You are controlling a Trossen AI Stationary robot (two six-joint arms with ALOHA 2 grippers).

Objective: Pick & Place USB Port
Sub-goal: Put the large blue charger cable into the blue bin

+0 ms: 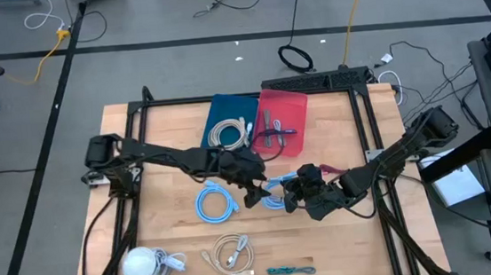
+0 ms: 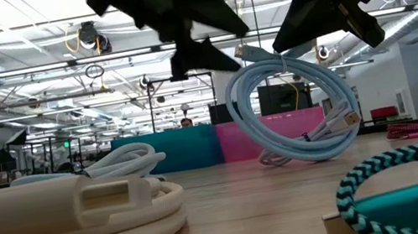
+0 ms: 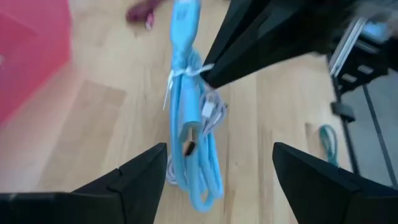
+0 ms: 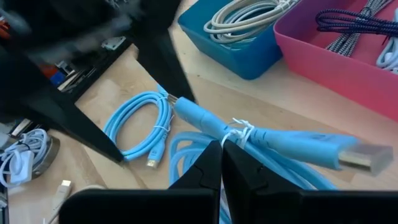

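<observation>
The robot should next grab the light blue HDMI cable's bundled parts beside the gold-tipped plug [image 3: 204, 169] with its left gripper. Then the cable can go in the blue bin.
A light blue HDMI cable, coiled and bound with a white tie [image 4: 239, 132], hangs at the table's middle [image 1: 274, 197] [image 2: 293, 111]. My right gripper [image 1: 293, 191] [image 4: 222, 146] is shut on it, reaching in from the right. My left gripper [image 1: 252, 193] [image 3: 221, 149] is open just left of the coil, and in the left wrist view its fingers stand on either side of the cable [image 3: 189, 124] without touching. A blue bin [image 1: 231, 125] and a pink bin [image 1: 281, 116] stand at the far side. My right gripper pinches the light blue cable's bundled strands beside the white tie [image 4: 239, 132], near the plug end [image 4: 357, 155], between its two fingers. The fingers lie across the bundle. The coil [image 2: 293, 111] hangs below the fingers; whether its lowest loop touches the table I cannot tell.
A second light blue coil [image 1: 216, 202] lies on the table to the left. A white cable [image 1: 232, 253], a teal braided cable [image 1: 291, 270] and a white charger with its cord [image 1: 145, 265] lie near the front edge. The blue bin holds a white cable, the pink bin dark ones.
</observation>
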